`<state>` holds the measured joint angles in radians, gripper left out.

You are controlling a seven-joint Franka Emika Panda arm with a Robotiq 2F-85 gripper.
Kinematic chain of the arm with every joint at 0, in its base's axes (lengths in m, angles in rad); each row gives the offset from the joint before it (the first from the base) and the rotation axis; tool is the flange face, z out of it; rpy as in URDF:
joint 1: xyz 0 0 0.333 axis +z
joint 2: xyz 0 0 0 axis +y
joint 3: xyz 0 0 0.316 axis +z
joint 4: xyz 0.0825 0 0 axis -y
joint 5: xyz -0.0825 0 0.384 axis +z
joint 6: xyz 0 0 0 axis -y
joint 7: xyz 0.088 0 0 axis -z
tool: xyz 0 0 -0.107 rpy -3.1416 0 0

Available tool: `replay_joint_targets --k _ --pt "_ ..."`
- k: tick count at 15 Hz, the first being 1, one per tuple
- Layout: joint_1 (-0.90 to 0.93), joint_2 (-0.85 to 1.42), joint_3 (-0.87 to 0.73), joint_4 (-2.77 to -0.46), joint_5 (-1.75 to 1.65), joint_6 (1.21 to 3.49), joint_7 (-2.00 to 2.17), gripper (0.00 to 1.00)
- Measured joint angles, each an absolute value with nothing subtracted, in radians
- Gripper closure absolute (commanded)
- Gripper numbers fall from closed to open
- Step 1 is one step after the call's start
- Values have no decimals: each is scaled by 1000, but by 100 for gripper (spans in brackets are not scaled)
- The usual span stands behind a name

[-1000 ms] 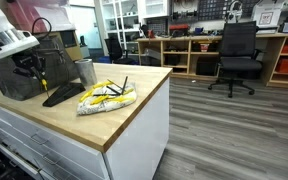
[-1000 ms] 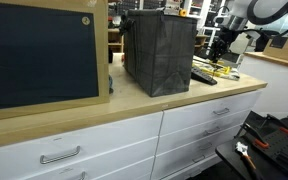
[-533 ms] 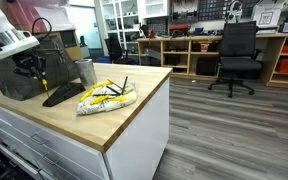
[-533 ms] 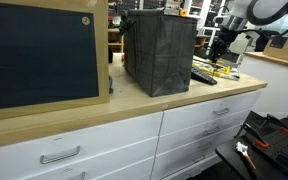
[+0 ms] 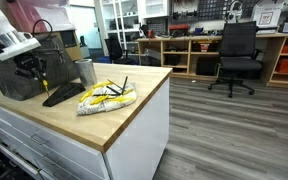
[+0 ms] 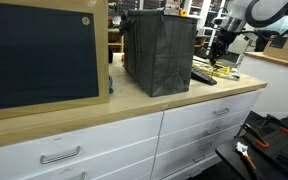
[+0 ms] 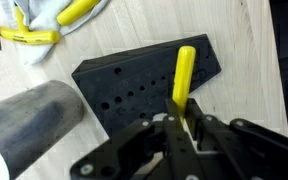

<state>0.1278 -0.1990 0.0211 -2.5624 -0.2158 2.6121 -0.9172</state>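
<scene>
The lower end of the yellow-handled tool is at the holder block's holes, so the tool would rest there and my gripper should open.
In the wrist view my gripper (image 7: 184, 120) is shut on a yellow-handled tool (image 7: 184, 72) that points out over a black holder block (image 7: 129, 85) full of small holes. The block lies flat on the wooden counter. In an exterior view the gripper (image 5: 39, 70) hangs just above the same black block (image 5: 62, 94), with the yellow tool (image 5: 41, 78) pointing down at it. In an exterior view the arm (image 6: 234, 22) reaches down behind the dark bin, over the block (image 6: 204, 76).
A grey metal cup (image 5: 86, 70) stands right beside the block. A white cloth (image 5: 106, 96) carries several yellow-handled tools. A dark bin (image 6: 159, 52) stands on the counter (image 5: 134, 110) close to the arm. An office chair (image 5: 236, 55) and shelves stand across the floor.
</scene>
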Motion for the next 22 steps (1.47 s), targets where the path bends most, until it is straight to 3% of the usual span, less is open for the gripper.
replay_joint_targets --k 3,4,5,6,14,22 --pt "128 -199 21 -2562 -216 2612 -917 96" --pt "128 -199 22 -2562 -216 2612 -918 91" --pt "128 -199 22 -2563 -221 2612 -918 60" --pt "128 -199 25 -2563 -231 2612 -917 59" --pt "127 -188 42 -2591 -298 2612 -898 1" --pt "123 -202 31 -2590 -263 2614 -907 0"
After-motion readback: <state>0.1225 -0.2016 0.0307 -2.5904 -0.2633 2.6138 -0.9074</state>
